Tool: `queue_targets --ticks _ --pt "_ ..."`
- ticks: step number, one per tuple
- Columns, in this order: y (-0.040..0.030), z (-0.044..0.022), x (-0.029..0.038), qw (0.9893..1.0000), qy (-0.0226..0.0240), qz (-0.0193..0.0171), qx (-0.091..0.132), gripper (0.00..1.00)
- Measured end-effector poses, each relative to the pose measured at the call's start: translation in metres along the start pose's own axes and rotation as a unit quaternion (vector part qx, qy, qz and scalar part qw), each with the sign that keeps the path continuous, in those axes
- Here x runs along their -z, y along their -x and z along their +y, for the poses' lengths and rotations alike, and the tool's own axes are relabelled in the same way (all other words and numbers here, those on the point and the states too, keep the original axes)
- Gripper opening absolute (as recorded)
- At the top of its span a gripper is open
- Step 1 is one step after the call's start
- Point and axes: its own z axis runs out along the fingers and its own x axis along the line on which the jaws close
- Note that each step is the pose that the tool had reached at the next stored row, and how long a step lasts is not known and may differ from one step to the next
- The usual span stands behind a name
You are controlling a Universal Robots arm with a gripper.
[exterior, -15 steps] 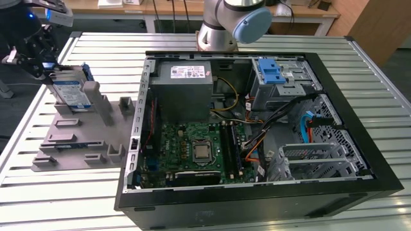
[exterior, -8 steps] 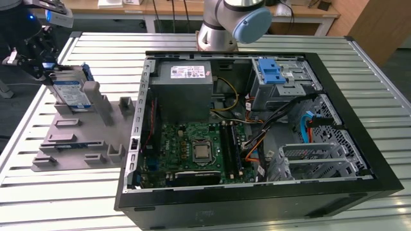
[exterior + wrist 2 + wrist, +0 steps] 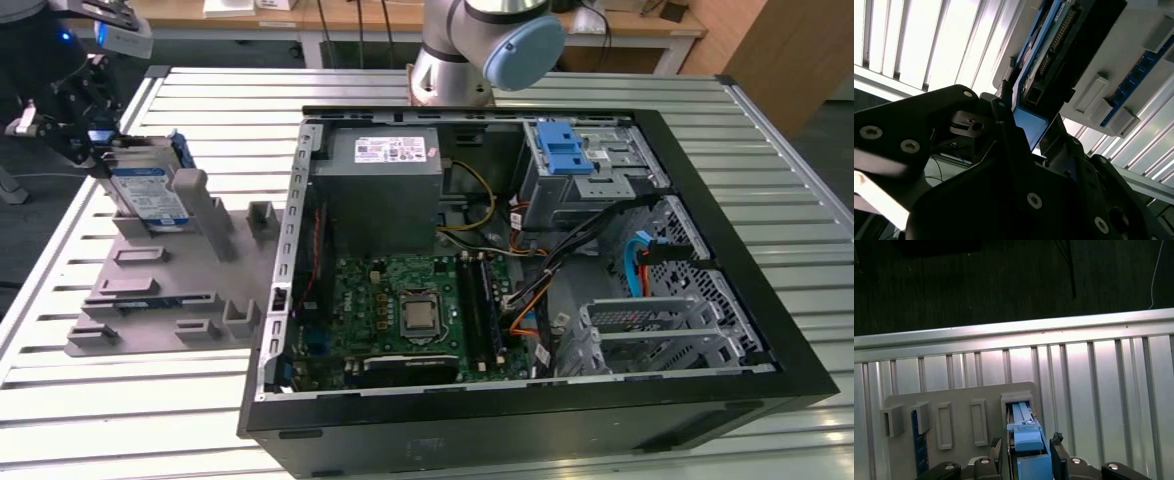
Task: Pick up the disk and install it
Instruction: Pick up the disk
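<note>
My gripper takes the disk by its blue carrier frame [image 3: 178, 148] next, to install the disk in the computer [image 3: 534, 280].
The disk [image 3: 150, 190], silver with a blue-and-white label and a blue carrier frame, stands on edge in a slot at the back of the grey fixture plate [image 3: 160, 290], at the exterior view's left. My gripper [image 3: 96, 150] hangs over its upper end. In the first wrist view the gripper [image 3: 1027, 452] is open: its two black fingers [image 3: 996, 452] straddle the blue end of the disk [image 3: 1029, 440] with narrow gaps on both sides. In the second wrist view a finger [image 3: 1004, 110] lies close beside the disk's [image 3: 1054, 50] blue edge.
An open computer case [image 3: 747, 250] lies on the slatted metal table [image 3: 160, 400] at the exterior view's right. It holds a grey power supply [image 3: 387, 180], a motherboard [image 3: 407, 315] and a drive cage with a blue clip [image 3: 563, 148]. The arm's base [image 3: 467, 60] stands behind the case.
</note>
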Motion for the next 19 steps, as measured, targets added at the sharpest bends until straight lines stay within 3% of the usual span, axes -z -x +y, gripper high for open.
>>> queue_targets --ticks 2,3,12,19 --pt "0.0000 0.0000 0.0000 1.0000 0.0000 0.0000 0.000 0.49" --pt "0.0000 0.0001 0.0001 1.0000 0.0000 0.0000 0.000 0.42" --pt "0.0000 0.0001 0.0001 1.0000 0.0000 0.0000 0.001 0.37" --pt "-0.0001 0.0001 0.0000 0.9992 0.0006 0.0007 0.040 0.37"
